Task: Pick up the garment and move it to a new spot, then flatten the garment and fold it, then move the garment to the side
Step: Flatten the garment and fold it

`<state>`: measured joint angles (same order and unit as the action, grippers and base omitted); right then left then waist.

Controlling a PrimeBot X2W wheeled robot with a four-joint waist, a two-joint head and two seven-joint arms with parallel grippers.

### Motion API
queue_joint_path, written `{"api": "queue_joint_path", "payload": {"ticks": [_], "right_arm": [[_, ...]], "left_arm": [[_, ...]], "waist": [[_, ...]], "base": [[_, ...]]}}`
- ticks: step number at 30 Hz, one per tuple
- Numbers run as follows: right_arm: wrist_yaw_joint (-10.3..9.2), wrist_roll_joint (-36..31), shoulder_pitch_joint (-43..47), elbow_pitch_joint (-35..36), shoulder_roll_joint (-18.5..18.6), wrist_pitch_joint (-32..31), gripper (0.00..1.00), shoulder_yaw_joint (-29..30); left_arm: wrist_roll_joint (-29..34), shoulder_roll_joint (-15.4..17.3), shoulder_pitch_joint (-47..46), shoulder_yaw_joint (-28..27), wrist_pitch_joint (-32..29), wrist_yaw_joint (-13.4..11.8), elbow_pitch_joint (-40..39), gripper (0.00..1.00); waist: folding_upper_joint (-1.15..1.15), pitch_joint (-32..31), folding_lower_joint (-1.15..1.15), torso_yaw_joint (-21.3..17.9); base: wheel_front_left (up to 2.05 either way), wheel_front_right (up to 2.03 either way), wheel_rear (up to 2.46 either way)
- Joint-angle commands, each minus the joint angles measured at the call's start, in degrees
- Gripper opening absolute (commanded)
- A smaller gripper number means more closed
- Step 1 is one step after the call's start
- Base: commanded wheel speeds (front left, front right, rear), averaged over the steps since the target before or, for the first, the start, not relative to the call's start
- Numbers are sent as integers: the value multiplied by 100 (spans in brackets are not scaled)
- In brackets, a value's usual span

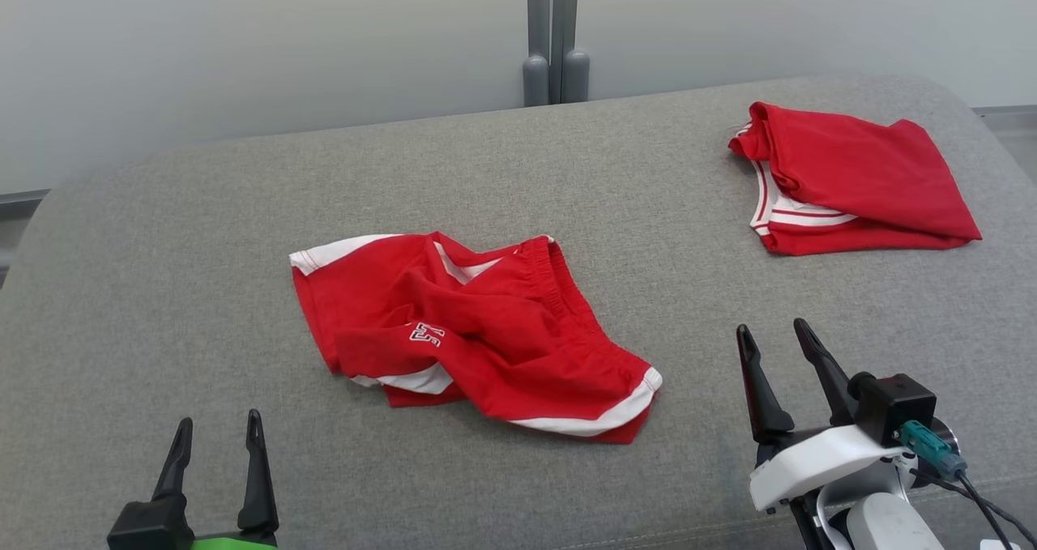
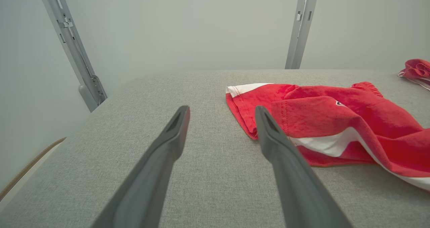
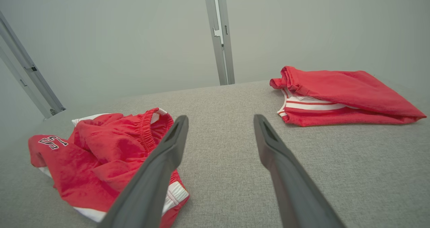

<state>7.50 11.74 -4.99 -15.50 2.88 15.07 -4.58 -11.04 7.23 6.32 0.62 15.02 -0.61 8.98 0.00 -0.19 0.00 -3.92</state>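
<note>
I should next use my right gripper to pinch the shorts by the gathered waistband [image 1: 564, 283] [image 3: 149, 127], which has its edge standing up in the loose heap.
A crumpled pair of red shorts with white trim, the garment [image 1: 478, 335], lies in a heap at the middle of the grey padded table [image 1: 162, 291]. My left gripper [image 1: 217, 425] stands open near the front left, short of the garment. My right gripper [image 1: 773, 330] is open at the front right, a little to the right of the heap. In the left wrist view the garment [image 2: 339, 124] lies just beyond and right of the open left gripper [image 2: 221, 112]. In the right wrist view the garment [image 3: 100, 154] sits left of the open right gripper [image 3: 220, 120].
A second red garment with white stripes, folded [image 1: 851, 181], rests at the table's far right corner and appears in the right wrist view [image 3: 339, 97]. A grey post [image 1: 553, 36] stands behind the table's far edge against a pale wall.
</note>
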Motion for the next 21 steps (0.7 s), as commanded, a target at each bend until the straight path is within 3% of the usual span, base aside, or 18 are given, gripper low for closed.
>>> {"api": "queue_joint_path", "payload": {"ticks": [1, 21], "right_arm": [[-2, 30, -11, -21, 6, 24, 100, -2], [-2, 51, -39, -68, 6, 24, 100, -57]], "left_arm": [[-16, 27, -81, 3, 8, -31, 0, 100], [-101, 58, -62, 33, 8, -78, 10, 100]], "waist": [[0, -4, 0, 9], [0, -30, 0, 71]], "base": [[0, 0, 0], [0, 0, 0]]}}
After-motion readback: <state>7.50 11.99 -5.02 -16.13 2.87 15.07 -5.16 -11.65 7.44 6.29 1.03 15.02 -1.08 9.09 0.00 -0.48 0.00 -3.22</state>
